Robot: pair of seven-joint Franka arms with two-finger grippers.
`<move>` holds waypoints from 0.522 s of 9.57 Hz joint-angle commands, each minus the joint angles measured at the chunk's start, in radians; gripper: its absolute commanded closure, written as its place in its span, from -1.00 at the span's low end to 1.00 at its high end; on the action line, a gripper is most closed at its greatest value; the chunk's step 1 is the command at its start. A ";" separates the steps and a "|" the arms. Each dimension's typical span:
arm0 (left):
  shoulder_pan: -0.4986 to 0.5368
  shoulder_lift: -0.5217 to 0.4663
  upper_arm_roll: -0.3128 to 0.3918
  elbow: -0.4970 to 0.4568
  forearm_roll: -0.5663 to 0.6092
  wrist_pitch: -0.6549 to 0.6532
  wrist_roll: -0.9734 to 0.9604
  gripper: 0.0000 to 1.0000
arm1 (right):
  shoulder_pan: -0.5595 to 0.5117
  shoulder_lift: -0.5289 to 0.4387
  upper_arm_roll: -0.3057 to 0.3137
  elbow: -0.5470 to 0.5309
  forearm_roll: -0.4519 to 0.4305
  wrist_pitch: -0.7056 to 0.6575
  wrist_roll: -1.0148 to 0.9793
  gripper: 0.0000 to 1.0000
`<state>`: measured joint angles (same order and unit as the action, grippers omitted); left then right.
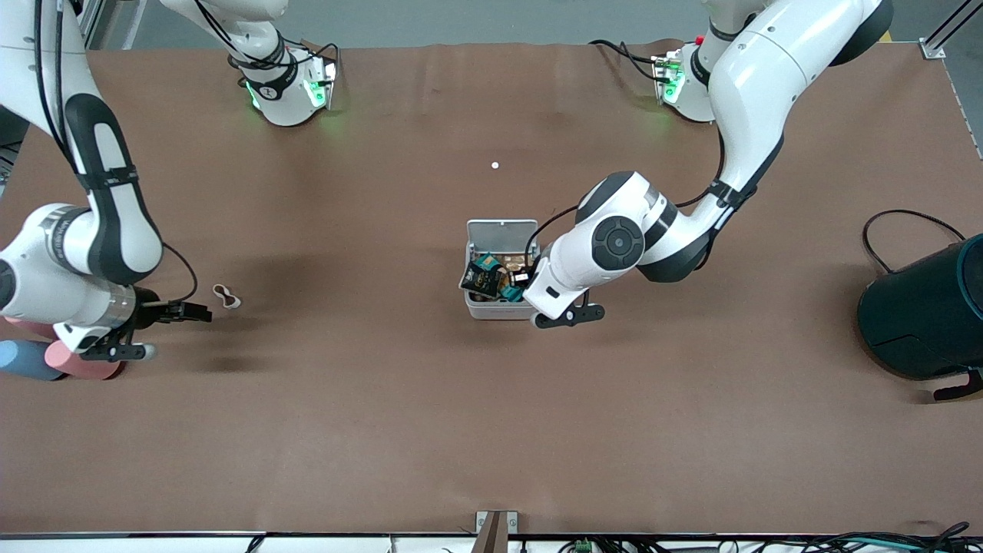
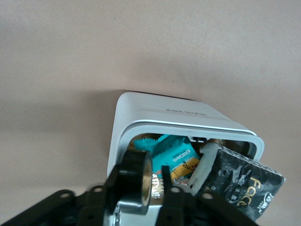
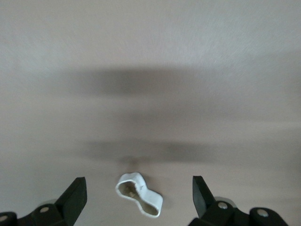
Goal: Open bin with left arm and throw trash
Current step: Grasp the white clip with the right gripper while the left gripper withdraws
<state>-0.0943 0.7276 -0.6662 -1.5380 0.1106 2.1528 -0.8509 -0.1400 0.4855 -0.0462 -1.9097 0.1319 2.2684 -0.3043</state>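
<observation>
My right gripper grabs the whitish twisted loop by its narrow middle (image 1: 226, 295) next, to throw the trash into the bin.
The white-grey bin (image 1: 499, 309) stands mid-table with its lid (image 1: 502, 230) swung up. A black snack wrapper (image 1: 480, 278) sticks out over its rim among other packets. My left gripper (image 1: 528, 278) hangs over the open bin (image 2: 164, 115). Its fingers stand open around a black tape roll (image 2: 134, 181), which rests against one finger with a gap to the other; the wrapper (image 2: 244, 186) lies beside it. My right gripper (image 1: 196, 311) is open over the table near the right arm's end, and the whitish twisted loop (image 3: 139, 194) lies on the table between its fingers (image 3: 77, 188).
A big dark teal round container (image 1: 925, 311) with a black cable (image 1: 906, 219) sits at the left arm's end. Pastel cylinders (image 1: 73, 361) lie under the right arm's wrist. A tiny white dot (image 1: 494, 165) lies farther from the front camera than the bin.
</observation>
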 commanded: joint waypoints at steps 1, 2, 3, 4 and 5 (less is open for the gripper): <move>0.013 -0.013 -0.001 -0.017 0.018 0.006 0.001 -1.00 | 0.016 -0.030 0.020 -0.190 -0.014 0.205 -0.022 -0.97; 0.018 -0.014 -0.001 -0.019 0.018 0.003 -0.002 -1.00 | 0.019 -0.033 0.020 -0.228 -0.014 0.242 -0.025 -0.97; 0.019 -0.016 -0.001 -0.019 0.018 -0.002 -0.005 -1.00 | 0.025 -0.034 0.020 -0.251 -0.015 0.255 -0.025 -0.97; 0.019 -0.020 -0.001 -0.017 0.018 -0.005 -0.002 -1.00 | 0.033 -0.036 0.019 -0.264 -0.015 0.256 -0.036 -0.98; 0.046 -0.046 -0.001 -0.016 0.018 -0.022 0.000 -1.00 | 0.031 -0.038 0.019 -0.278 -0.015 0.257 -0.057 -0.97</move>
<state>-0.0754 0.7252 -0.6642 -1.5413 0.1131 2.1522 -0.8498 -0.1074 0.4883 -0.0288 -2.1347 0.1198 2.5118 -0.3308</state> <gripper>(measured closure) 0.000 0.013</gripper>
